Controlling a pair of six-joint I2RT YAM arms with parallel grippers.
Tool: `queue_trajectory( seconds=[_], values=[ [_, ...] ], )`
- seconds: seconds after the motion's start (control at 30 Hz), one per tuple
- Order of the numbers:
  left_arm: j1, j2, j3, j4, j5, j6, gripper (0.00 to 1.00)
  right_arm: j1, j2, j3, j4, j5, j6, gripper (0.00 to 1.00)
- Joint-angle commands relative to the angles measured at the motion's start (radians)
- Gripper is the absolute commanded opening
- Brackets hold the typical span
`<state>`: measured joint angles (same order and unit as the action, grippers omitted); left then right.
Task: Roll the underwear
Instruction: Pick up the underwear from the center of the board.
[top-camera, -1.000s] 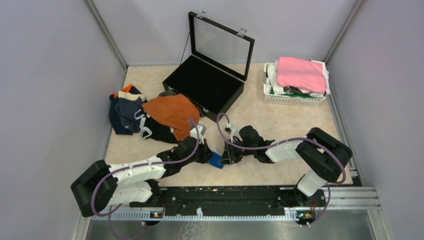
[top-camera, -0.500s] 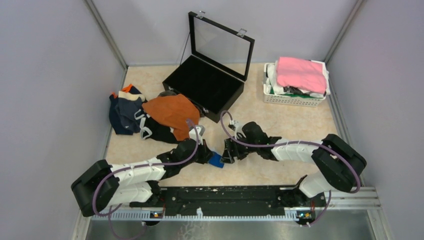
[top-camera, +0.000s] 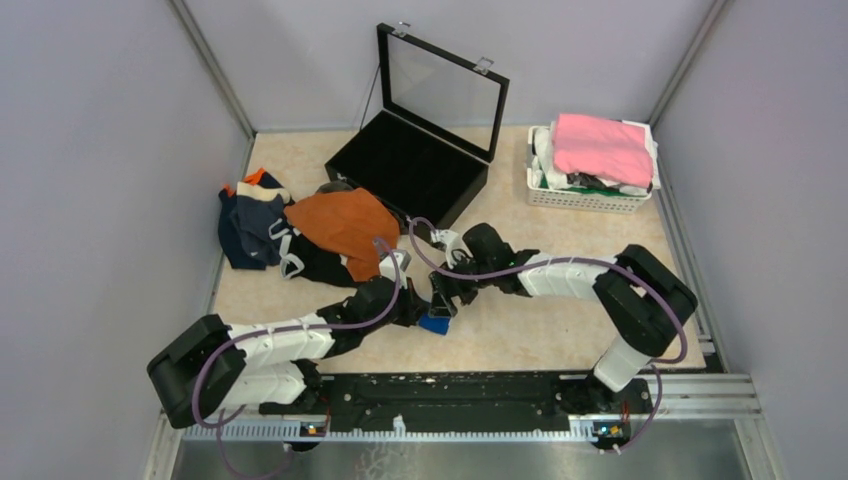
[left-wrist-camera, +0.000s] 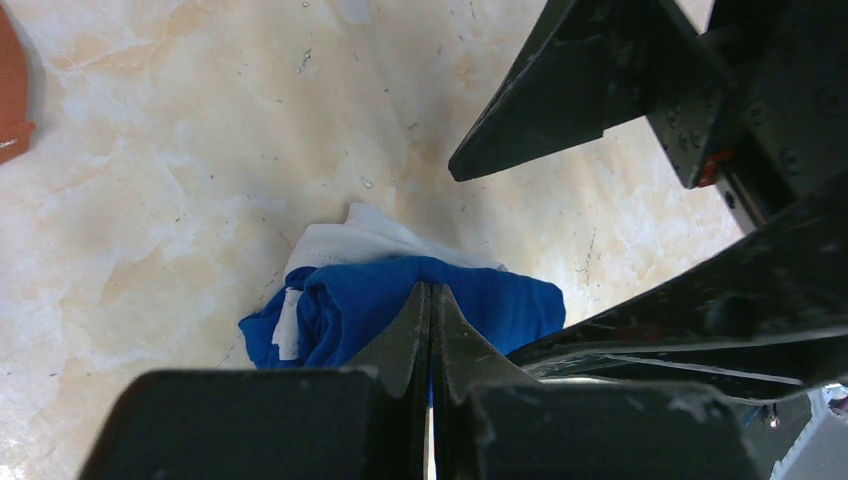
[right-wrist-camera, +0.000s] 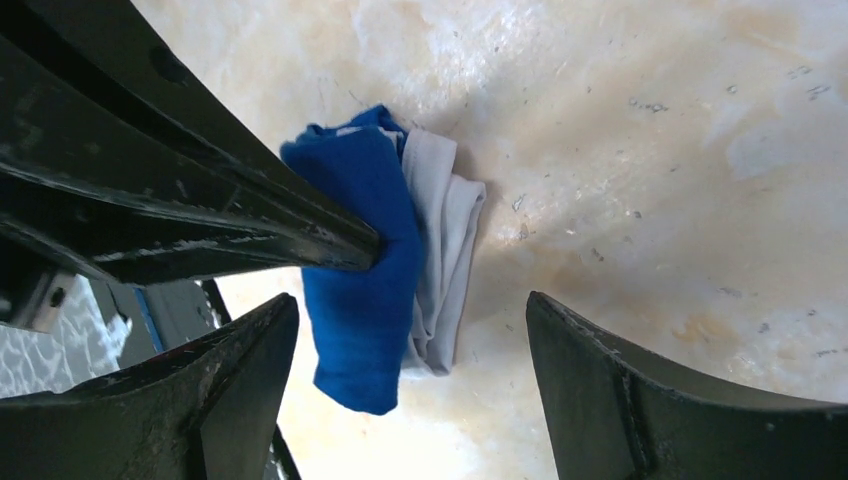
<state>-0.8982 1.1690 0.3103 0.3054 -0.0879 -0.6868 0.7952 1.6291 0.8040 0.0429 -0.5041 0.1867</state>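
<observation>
My right gripper should next grab across the nearest end of the royal blue underwear roll (top-camera: 434, 323), to keep it rolled and place it into the black case.
A royal blue underwear roll (top-camera: 434, 323) with white trim lies on the beige floor between the arms; it also fills the left wrist view (left-wrist-camera: 340, 305) and the right wrist view (right-wrist-camera: 360, 300). My left gripper (left-wrist-camera: 431, 288) is shut, and its joined tips press into the top of the roll. My right gripper (right-wrist-camera: 410, 300) hovers just above the roll with its jaws wide open and nothing between them; its black fingers (left-wrist-camera: 560, 90) cross the left wrist view. More underwear lies in a pile at the left: rust-orange (top-camera: 340, 225), navy (top-camera: 250, 225) and black with white trim (top-camera: 310, 262).
An open black case (top-camera: 410, 170) with a raised glass lid stands at the back centre. A white basket (top-camera: 590, 195) holding a pink folded cloth (top-camera: 600, 145) sits at the back right. Grey walls close in on both sides.
My right gripper has opened wide, letting go of the blue roll, and shifted left and slightly back over it. The left gripper has stayed shut at the roll.
</observation>
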Motion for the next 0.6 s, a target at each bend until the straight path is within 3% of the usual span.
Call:
queue_trajectory(
  seconds=[0.0,0.57],
  values=[
    [-0.001,0.035,-0.029,-0.126,-0.015,0.029,0.0,-0.017,0.048,0.053,-0.029,-0.064,-0.105,0.82],
    [-0.001,0.043,-0.022,-0.125,-0.009,0.031,0.0,-0.028,0.234,0.137,-0.143,-0.19,-0.182,0.59]
  ],
)
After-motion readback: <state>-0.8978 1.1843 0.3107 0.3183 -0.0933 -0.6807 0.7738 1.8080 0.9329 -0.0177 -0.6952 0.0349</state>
